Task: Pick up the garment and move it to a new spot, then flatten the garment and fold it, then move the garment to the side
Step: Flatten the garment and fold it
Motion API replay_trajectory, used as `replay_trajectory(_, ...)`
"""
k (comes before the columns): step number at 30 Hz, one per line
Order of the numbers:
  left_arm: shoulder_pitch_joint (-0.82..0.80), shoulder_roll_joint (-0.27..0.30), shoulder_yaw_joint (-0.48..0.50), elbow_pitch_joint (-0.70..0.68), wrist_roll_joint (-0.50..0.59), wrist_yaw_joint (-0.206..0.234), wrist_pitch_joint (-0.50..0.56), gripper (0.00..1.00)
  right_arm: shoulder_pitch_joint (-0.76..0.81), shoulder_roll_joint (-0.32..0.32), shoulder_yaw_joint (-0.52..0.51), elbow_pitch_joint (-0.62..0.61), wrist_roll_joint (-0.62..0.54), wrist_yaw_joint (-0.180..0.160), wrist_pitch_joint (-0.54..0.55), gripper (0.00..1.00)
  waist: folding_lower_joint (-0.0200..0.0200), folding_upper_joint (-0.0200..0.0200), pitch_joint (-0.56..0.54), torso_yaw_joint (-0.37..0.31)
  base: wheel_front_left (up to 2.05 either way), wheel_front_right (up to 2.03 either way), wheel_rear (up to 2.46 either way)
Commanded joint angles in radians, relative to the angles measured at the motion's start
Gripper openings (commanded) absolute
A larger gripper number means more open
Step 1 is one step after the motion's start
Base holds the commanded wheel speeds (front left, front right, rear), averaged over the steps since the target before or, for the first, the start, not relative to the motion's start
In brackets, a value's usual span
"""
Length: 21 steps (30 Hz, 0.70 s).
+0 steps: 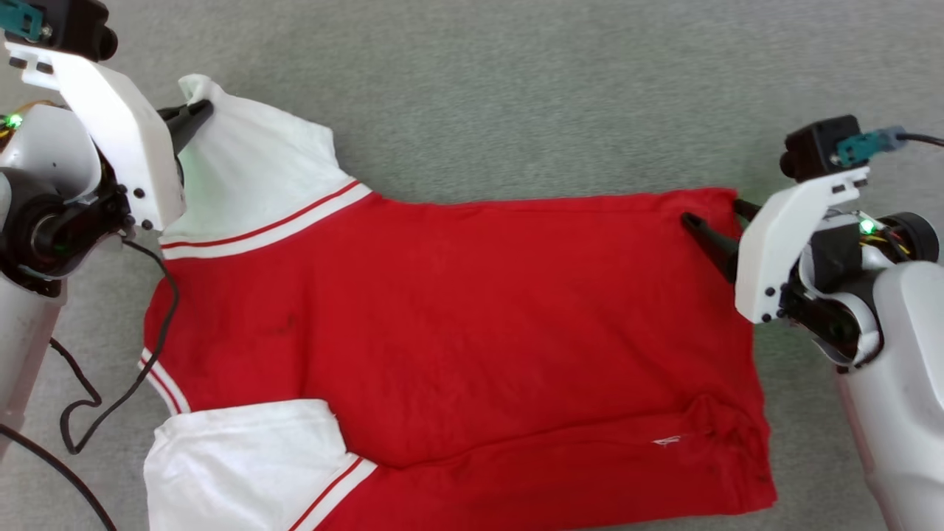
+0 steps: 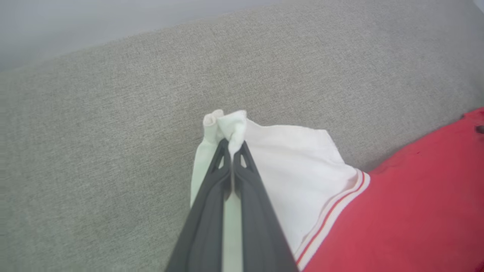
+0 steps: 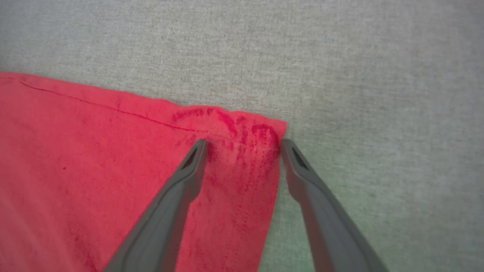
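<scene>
The edge of the garment's hem puckers up while the rest of the garment lies flat, so my right gripper should next pinch the garment by its red hem corner (image 1: 721,205) (image 3: 267,133).
The garment (image 1: 457,317), a red T-shirt with white sleeves edged in red stripes, lies spread on the grey cloth surface, plain side up. My left gripper (image 1: 200,110) is shut on the tip of the far white sleeve (image 2: 287,166), which bunches above the fingertips (image 2: 231,145). My right gripper (image 1: 712,214) stands open over the far right hem corner (image 3: 245,147). One finger (image 3: 189,170) rests on the red cloth and the other finger (image 3: 298,170) lies just off the edge. A second white sleeve (image 1: 236,464) lies at the near left.
Grey woven cloth (image 1: 553,88) covers the surface all around the shirt. A black cable (image 1: 140,369) hangs from my left arm over the shirt's left edge. In the left wrist view a pale wall (image 2: 75,26) rises behind the surface.
</scene>
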<state>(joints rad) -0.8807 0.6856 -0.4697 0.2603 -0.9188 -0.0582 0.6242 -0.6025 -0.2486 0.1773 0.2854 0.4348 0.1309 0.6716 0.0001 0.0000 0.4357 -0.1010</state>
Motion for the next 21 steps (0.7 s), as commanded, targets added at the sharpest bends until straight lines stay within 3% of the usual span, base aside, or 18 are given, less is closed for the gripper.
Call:
replay_trajectory(1, -0.008, -0.004, -0.002, -0.011, 0.003, -0.003, -0.007, 0.0, -0.023, -0.001, 0.011, 0.028, 0.005, 0.0, 0.02, 1.0, -0.0001, 0.0, 0.016, 0.021, 0.0, 0.0, 0.0)
replay_trajectory(6, 0.008, -0.007, -0.007, -0.024, 0.0, -0.009, -0.017, 0.0, -0.02, 0.014, 0.058, 0.124, 0.028, 0.0, 0.119, 1.0, -0.0001, 0.0, 0.022, 0.037, 0.0, 0.0, 0.0)
replay_trajectory(7, 0.01, -0.007, -0.008, -0.025, -0.001, -0.01, -0.019, 0.0, -0.018, 0.017, 0.066, 0.132, 0.034, 0.0, 0.129, 0.47, -0.0001, 0.0, 0.023, 0.038, 0.0, 0.0, 0.0)
replay_trajectory(8, 0.011, -0.007, -0.008, -0.025, -0.002, -0.011, -0.021, 0.0, -0.019, 0.017, 0.069, 0.141, 0.04, 0.001, 0.14, 0.19, -0.0001, 0.0, 0.024, 0.038, 0.0, 0.0, 0.0)
replay_trajectory(9, 0.013, -0.007, -0.009, -0.024, -0.003, -0.012, -0.022, 0.0, -0.021, 0.015, 0.073, 0.15, 0.042, 0.001, 0.151, 0.0, -0.0001, 0.0, 0.023, 0.038, 0.0, 0.0, 0.0)
replay_trajectory(21, 0.061, -0.024, 0.02, 0.0, -0.015, -0.008, -0.118, 0.0, -0.087, -0.044, 0.042, 0.051, 0.027, 0.0, 0.048, 0.0, -0.0001, 0.0, -0.045, 0.045, 0.0, 0.0, 0.0)
